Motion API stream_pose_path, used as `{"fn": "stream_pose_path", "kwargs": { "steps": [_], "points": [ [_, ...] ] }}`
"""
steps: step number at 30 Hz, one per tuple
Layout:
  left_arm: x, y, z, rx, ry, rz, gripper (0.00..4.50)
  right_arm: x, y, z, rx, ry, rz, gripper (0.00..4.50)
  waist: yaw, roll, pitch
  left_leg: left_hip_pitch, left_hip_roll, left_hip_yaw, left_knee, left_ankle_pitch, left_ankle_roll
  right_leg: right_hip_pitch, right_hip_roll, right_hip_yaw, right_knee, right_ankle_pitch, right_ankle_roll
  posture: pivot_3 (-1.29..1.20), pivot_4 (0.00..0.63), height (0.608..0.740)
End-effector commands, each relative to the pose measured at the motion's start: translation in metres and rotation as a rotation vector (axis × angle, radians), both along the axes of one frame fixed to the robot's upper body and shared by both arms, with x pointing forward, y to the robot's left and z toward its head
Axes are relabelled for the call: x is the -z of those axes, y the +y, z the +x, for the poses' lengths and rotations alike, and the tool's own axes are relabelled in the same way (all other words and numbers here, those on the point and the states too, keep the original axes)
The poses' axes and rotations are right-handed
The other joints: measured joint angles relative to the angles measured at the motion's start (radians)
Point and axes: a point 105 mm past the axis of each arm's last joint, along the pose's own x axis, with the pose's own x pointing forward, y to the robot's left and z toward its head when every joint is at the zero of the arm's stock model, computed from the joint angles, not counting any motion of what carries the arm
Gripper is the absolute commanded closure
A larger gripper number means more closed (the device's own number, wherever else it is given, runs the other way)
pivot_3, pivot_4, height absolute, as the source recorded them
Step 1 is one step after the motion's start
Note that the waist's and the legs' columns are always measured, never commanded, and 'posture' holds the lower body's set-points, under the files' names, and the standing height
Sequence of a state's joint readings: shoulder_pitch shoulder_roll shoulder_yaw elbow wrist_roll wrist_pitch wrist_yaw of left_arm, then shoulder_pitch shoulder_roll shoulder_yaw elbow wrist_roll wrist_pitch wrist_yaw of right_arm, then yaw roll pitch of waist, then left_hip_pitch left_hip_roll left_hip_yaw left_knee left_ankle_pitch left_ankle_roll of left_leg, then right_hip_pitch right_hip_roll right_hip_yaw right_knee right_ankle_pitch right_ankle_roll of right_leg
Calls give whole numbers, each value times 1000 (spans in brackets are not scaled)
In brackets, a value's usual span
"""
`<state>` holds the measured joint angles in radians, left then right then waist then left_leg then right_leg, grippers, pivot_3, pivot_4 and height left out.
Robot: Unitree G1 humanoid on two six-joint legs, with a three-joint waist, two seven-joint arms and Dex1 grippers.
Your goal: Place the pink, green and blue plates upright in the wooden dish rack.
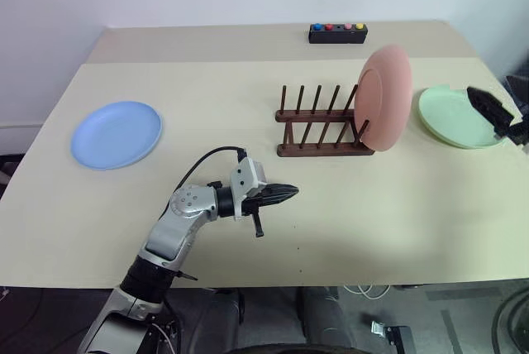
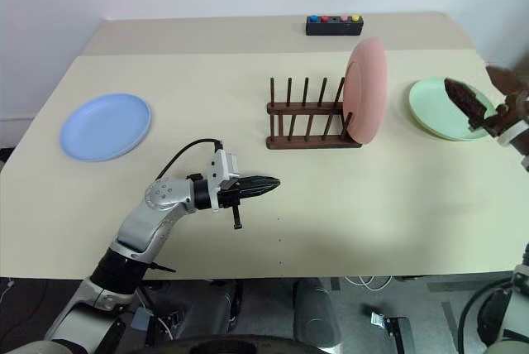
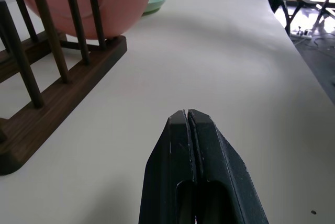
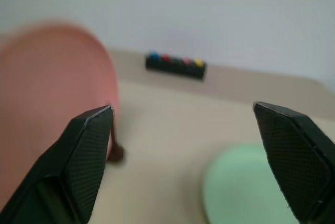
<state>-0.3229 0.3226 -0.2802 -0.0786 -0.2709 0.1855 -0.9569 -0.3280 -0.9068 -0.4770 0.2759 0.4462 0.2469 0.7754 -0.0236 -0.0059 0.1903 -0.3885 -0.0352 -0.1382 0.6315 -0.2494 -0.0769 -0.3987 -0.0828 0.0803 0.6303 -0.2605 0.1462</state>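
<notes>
My right gripper should next grab the plate's thin outer rim [image 1: 493, 145] to stand the green plate upright; its flat side is wider than my open fingers.
The pink plate [image 1: 383, 98] stands upright in the right end of the wooden dish rack [image 1: 318, 126], between its last pegs. The green plate [image 1: 450, 118] lies flat on the table to the right of the rack. My right gripper [image 1: 500, 116] hovers over the green plate's right side, its jaws wide open and empty, and the right wrist view shows its fingers [image 4: 89, 150] spread apart. The blue plate [image 1: 116, 134] lies flat at the far left. My left gripper [image 1: 289, 193] is shut and empty, low over the table in front of the rack and pointing right.
A black box with coloured buttons [image 1: 338, 33] sits at the back of the table behind the rack. Bare tabletop [image 1: 372, 213] stretches between the rack and the front edge. The table's right edge lies just beyond the green plate.
</notes>
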Motion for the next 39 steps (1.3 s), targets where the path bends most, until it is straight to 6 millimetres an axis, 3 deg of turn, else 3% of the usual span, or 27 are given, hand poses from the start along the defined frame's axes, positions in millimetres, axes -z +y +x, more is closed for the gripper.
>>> {"fn": "stream_pose_path", "kwargs": {
  "steps": [1,4,14,17,23,24,25,30,34,39],
  "points": [
    [-9,-2,1,18,-37,-22,4498,34,-10,10,91,135,-323,151,0,0,0,0,0,0,0,0,0,0,0,0,0,0,0,0,150,740],
    [-9,-4,2,24,-41,-21,4498,56,-14,20,106,189,-463,151,1,1,0,0,0,1,0,0,0,0,0,0,0,0,0,0,150,740],
    [-9,-1,2,9,-50,-17,4498,91,-34,43,206,289,-637,151,1,2,1,0,0,0,0,0,0,0,0,1,0,0,0,0,150,740],
    [-8,0,1,2,-49,-14,4498,101,-39,43,237,332,-654,1002,3,1,1,0,0,0,0,0,0,0,0,1,-1,0,0,0,150,740],
    [-8,2,2,-9,-51,-10,4498,103,-41,45,255,325,-662,4114,3,1,1,0,0,0,0,0,0,1,0,1,-1,0,0,0,150,740],
    [-8,2,2,-9,-50,-9,4498,102,-41,45,255,317,-668,4467,1,1,1,0,0,0,0,0,0,1,0,1,-1,0,0,0,150,740],
    [-7,2,1,-9,-50,-9,4498,101,-41,45,256,304,-679,4467,1,1,1,0,0,0,0,0,0,1,0,1,0,0,0,0,150,740],
    [-7,3,1,-13,-48,-9,4498,77,-43,48,318,173,-765,4467,-2,1,1,0,0,0,0,0,0,1,0,1,0,0,0,0,150,740],
    [-7,4,1,-11,-49,-7,4498,29,-35,52,353,-42,-848,4467,-14,2,1,0,0,0,0,0,0,0,0,1,0,0,0,0,150,740],
    [-7,5,2,-13,-48,-4,4498,-42,-6,51,334,-323,-769,4467,-24,3,1,0,0,0,-1,0,0,-1,0,1,0,0,0,0,150,740]
  ]
}}
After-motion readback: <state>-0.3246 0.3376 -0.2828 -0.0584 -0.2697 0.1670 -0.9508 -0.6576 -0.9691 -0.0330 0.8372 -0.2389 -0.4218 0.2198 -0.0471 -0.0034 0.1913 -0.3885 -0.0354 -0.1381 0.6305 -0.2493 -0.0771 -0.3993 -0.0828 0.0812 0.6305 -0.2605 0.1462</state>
